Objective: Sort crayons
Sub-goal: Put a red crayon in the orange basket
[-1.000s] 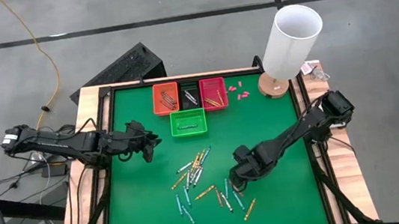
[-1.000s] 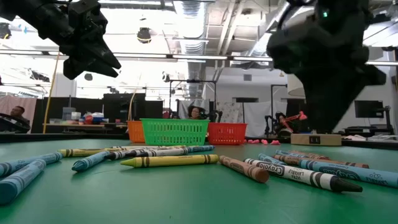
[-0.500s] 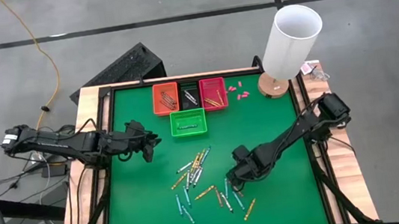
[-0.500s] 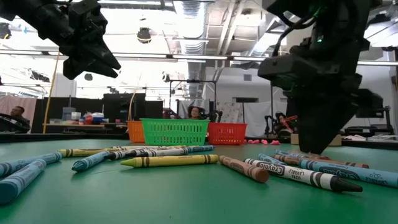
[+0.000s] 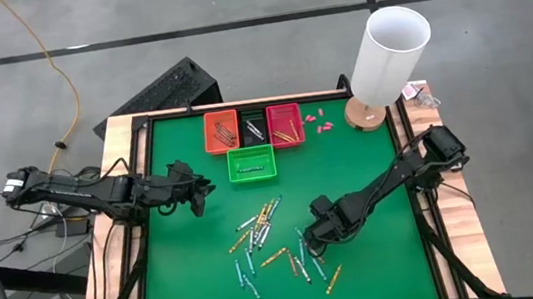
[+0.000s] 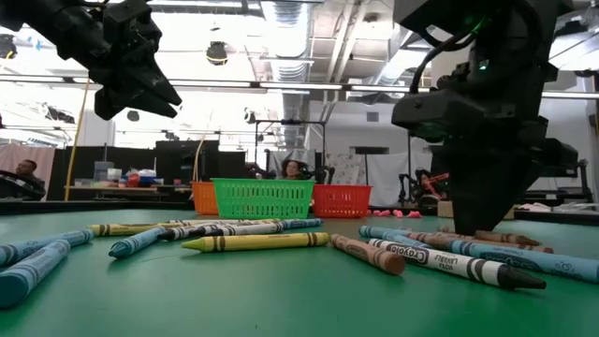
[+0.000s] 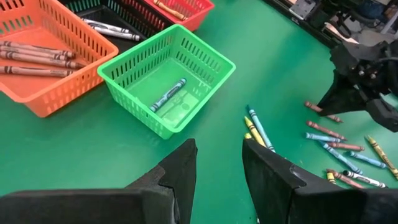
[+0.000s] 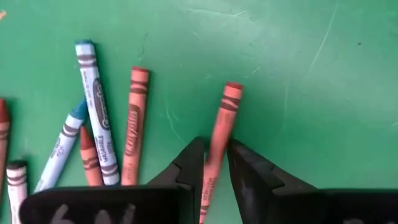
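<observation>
The reddish-brown crayon should go into the orange basket with its matching crayons, so my right gripper will next grab it by its wrapped middle (image 8: 217,142).
Several crayons (image 5: 260,226) in orange, blue, grey-white and reddish colours lie scattered flat on the green mat, near its middle. My right gripper (image 8: 216,146) points down at the right end of the scatter (image 5: 310,246). Its open fingers stand close on either side of a reddish-brown crayon (image 8: 224,115) that lies flat on the mat. My left gripper (image 7: 219,149) hangs open in the air at the left (image 5: 201,193), holding nothing, short of the green basket (image 7: 166,78), which holds one blue crayon (image 7: 168,94). My right gripper comes from above, its fingers (image 8: 194,160) lying along the reddish-brown crayon, one on each long side of its nearer half (image 8: 213,163). The crayon lies flat on the mat. No gap shows beside it, and I cannot tell whether the fingers touch it.
Orange (image 5: 221,131), black (image 5: 253,128) and red (image 5: 285,124) baskets stand in a row at the mat's far edge, the green basket (image 5: 251,163) just before them. A white cylinder (image 5: 391,50) on a wooden foot stands far right, with pink bits (image 5: 316,121) beside it. More crayons (image 8: 93,112) lie beside my right gripper.
My right gripper has come down onto the mat among the crayons at the right end of the scatter and then held still. The gap between its fingers looks unchanged.
</observation>
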